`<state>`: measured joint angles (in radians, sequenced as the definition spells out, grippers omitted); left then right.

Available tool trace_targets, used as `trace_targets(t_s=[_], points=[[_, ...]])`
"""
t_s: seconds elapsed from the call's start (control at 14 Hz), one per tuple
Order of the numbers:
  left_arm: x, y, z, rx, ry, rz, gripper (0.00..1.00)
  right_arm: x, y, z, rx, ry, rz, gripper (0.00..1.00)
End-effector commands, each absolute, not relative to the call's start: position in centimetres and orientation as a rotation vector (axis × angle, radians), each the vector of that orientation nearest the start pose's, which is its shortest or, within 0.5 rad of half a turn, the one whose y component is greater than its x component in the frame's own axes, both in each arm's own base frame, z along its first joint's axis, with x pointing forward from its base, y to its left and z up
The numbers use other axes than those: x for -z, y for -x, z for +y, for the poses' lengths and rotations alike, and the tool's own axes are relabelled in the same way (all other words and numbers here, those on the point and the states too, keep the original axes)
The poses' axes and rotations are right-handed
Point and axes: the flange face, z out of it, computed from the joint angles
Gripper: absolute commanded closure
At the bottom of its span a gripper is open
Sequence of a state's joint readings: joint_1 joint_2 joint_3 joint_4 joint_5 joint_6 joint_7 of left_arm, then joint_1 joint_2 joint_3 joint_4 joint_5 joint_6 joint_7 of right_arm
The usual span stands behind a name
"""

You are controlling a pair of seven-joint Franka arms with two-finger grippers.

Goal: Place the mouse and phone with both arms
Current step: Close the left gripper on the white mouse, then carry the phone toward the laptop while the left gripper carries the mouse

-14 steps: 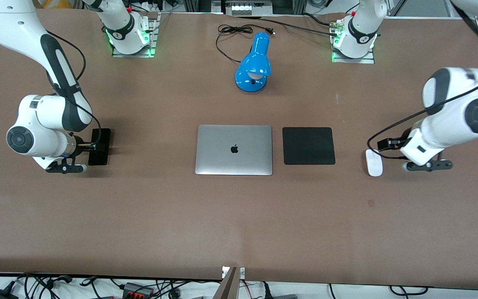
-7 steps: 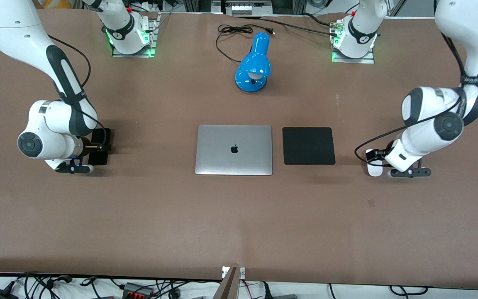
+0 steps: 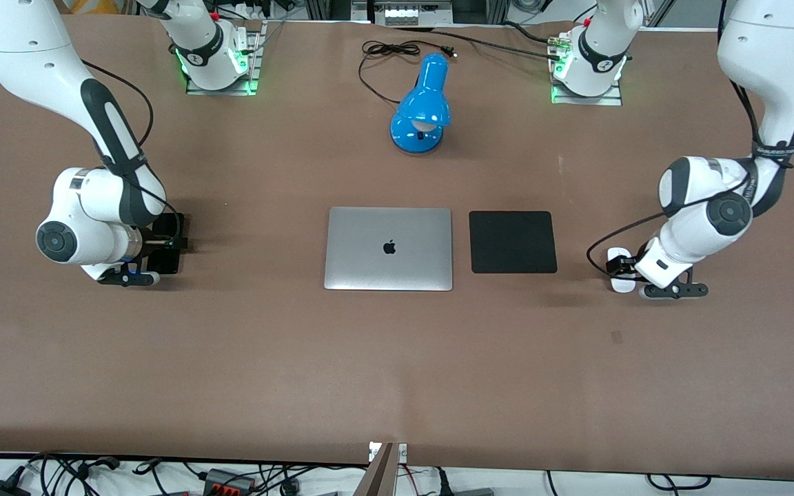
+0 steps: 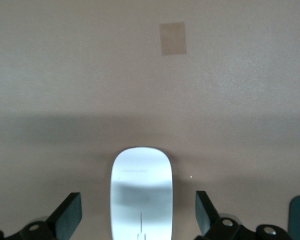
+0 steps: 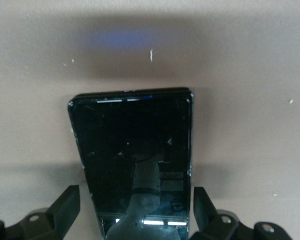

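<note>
My left gripper's fingers are above the white mouse (image 3: 619, 281) and would miss the mouse if they closed now. My left gripper needs to move down first, then close on the mouse.
The white mouse (image 3: 619, 281) lies on the brown table toward the left arm's end. My left gripper (image 3: 619, 266) is low over it, open, with a finger on each side and gaps to the mouse (image 4: 141, 192). The black phone (image 3: 166, 259) lies flat toward the right arm's end. My right gripper (image 3: 171, 242) is low over it, open, its fingers apart from the phone's long edges (image 5: 135, 160). Much of the phone and mouse is hidden under the grippers in the front view.
A closed silver laptop (image 3: 389, 248) lies mid-table with a square black mat (image 3: 513, 242) beside it, toward the left arm's end. A blue desk lamp (image 3: 422, 106) with its cord lies farther from the front camera. A small tape patch (image 3: 617, 337) marks the table near the mouse.
Both arms have come down and in. The left gripper moved over the mouse and the right gripper over the phone, each now straddling its object.
</note>
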<state>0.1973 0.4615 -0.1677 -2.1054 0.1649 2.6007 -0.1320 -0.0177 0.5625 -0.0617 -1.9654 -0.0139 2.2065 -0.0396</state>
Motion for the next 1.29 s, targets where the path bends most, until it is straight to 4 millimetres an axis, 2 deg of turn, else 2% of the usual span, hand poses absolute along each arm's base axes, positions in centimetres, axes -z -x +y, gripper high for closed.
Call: trace_targets(t_s=[0.0,0.07,0.14,0.21,0.36,0.43,0.5,0.57,0.64,0.79,0.93,1.07,1.21], points=[[-18.7,-57.4,1.3,0.095,3.13,-0.037,0.0,-15.9,-57.2,-4.8,-0.509,3.112,0.037,0.0],[-18.1,-57.4,1.6,0.095,3.133,-0.046,0.0,-15.9,-57.2,-4.9,-0.51,3.112,0.035,0.0],[-17.5,-57.2,1.6,0.11,3.139,-0.048,0.0,-15.8,-57.1,-4.8,-0.514,3.112,0.033,0.16],[-17.0,-56.8,1.5,0.124,3.142,-0.041,0.0,-15.8,-57.1,-4.8,-0.517,3.111,0.03,0.38],[-16.8,-56.8,1.6,0.136,3.143,-0.031,0.0,-15.9,-57.1,-4.9,-0.528,3.108,0.033,0.66],[-16.9,-56.8,1.6,0.139,3.143,-0.031,0.15,-16.0,-57.0,-4.7,-0.542,3.106,0.029,0.78],[-16.9,-56.8,1.8,0.139,3.142,-0.035,0.36,-16.2,-57.0,-4.7,-0.552,3.103,0.029,0.86],[-17.0,-56.8,1.8,0.134,3.142,-0.033,0.5,-16.5,-57.0,-4.6,-0.563,3.1,0.025,0.88],[-17.0,-56.8,1.8,0.132,3.141,-0.035,0.54,-17.0,-57.3,-4.4,-0.559,3.101,0.022,0.88],[-17.7,-57.1,2.0,0.083,3.132,0.014,0.69,-19.5,-58.5,-4.0,-0.554,3.101,0.014,0.88],[-19.3,-58.5,2.4,0.044,3.119,0.005,0.69,-22.7,-60.2,-2.9,-0.566,3.089,-0.026,0.88],[-20.7,-59.6,2.7,-0.024,3.107,-0.001,0.69,-25.2,-62.1,0.4,-0.512,3.077,-0.102,0.88],[-21.8,-60.3,2.8,-0.074,3.098,-0.001,0.69,-26.0,-62.5,4.6,-0.477,3.058,-0.151,0.88]])
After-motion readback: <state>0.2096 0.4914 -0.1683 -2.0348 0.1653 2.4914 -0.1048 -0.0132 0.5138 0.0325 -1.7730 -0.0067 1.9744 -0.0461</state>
